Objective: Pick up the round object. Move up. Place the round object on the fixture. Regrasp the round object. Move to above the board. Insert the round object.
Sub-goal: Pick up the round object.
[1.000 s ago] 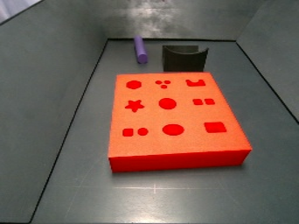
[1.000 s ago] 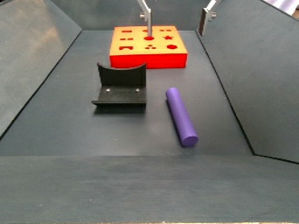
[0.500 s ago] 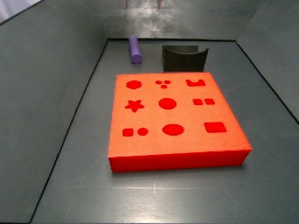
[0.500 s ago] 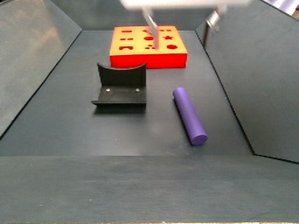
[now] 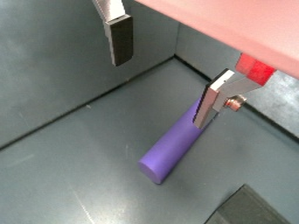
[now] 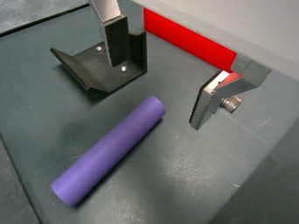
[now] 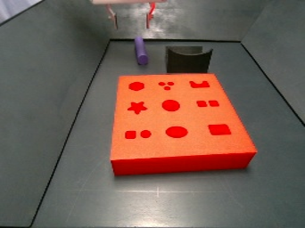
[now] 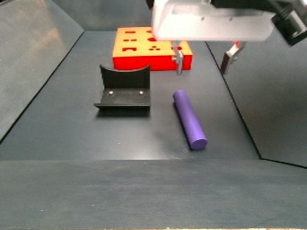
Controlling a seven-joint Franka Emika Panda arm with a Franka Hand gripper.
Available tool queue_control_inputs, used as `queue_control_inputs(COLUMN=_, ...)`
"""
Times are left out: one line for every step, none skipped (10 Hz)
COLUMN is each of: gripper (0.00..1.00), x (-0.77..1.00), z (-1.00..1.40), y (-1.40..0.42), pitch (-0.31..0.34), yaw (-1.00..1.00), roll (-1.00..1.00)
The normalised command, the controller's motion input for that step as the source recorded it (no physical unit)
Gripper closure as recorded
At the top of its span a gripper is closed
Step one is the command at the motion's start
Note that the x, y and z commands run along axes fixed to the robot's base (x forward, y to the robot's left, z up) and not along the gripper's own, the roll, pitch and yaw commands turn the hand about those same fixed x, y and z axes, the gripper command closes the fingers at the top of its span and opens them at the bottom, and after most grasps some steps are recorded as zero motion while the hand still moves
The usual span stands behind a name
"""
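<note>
The round object needs to go on the fixture. My gripper should next grab it by its board-side end.
The round object, a purple peg, lies flat on the dark floor beside the fixture in both side views and both wrist views. The fixture is a black notched block with nothing on it. The red board lies beyond it, its cut-outs unfilled. My gripper hangs above the peg's board-side end. It is open and holds nothing, and its fingers do not touch the peg.
Grey walls enclose the floor on all sides. The peg lies between the fixture and one side wall. The board's red edge shows just past the fingers.
My gripper has come down from the top of the side views toward the peg. The peg, fixture and board lie about where they were.
</note>
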Motion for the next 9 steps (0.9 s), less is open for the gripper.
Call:
queue_control_inputs(gripper=0.00, x=0.19, z=-0.88, y=-0.01, pitch=-0.091, yaw=-0.03, roll=-0.09)
queue_control_inputs(gripper=0.00, x=0.39, z=-0.94, y=-0.03, pitch=-0.013, yaw=-0.02, roll=-0.08)
queue_control_inputs(gripper=0.00, x=0.50, z=-0.79, y=0.00, pitch=0.073, yaw=-0.14, roll=-0.10)
queue_control_inputs(gripper=0.00, x=0.40, z=-0.71, y=0.00, pitch=0.119, yaw=-0.18, roll=-0.11)
queue_control_inputs(gripper=0.00, x=0.32, z=-0.63, y=0.00, pitch=0.167, yaw=-0.17, roll=-0.13)
queue_control_inputs(gripper=0.00, x=0.34, z=-0.61, y=0.00, pitch=0.159, yaw=-0.15, roll=-0.14)
queue_control_inputs(gripper=0.00, x=0.28, z=-0.60, y=0.00, pitch=0.130, yaw=-0.12, roll=-0.19)
queue_control_inputs(gripper=0.00, x=0.00, z=-0.64, y=0.02, pitch=0.044, yaw=-0.02, roll=-0.24)
queue_control_inputs(gripper=0.00, x=0.00, z=-0.53, y=0.03, pitch=0.000, yaw=0.00, roll=-0.23)
